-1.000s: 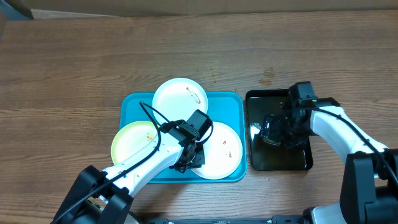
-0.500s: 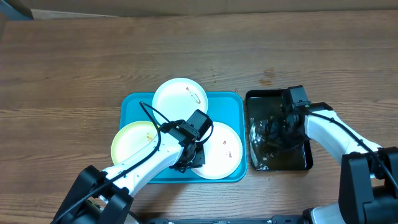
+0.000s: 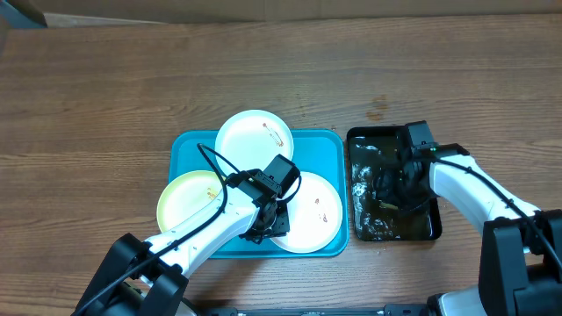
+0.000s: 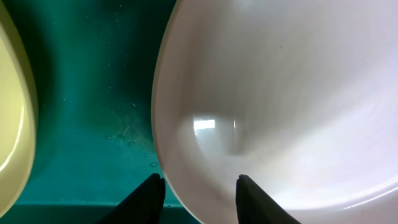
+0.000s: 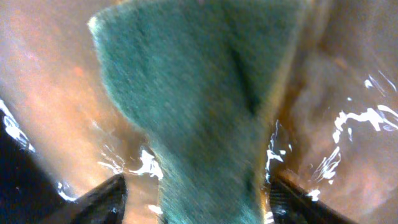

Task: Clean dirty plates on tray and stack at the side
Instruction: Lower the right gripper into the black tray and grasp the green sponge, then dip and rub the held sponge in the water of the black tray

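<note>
My left gripper grips the front white plate's rim on the side facing the yellow plate next. This leaves the front white plate's top side open for sponge cleaning.
Three plates lie on the turquoise tray: a white plate at the back, a pale yellow plate on the left and a white plate at the front right, each with small brown smears. My left gripper is open and straddles the near-left rim of the front-right white plate, one finger over the tray floor, the other over the plate. My right gripper is open low in the black tray, a green sponge between its fingers.
The black tray stands right of the turquoise tray and holds brownish water with white glints. Bare wooden table lies to the left and behind. The yellow plate's edge shows at the left of the left wrist view.
The right gripper has moved a little left and down in the black tray, and the water there shows more white splashes. The left arm has not moved.
</note>
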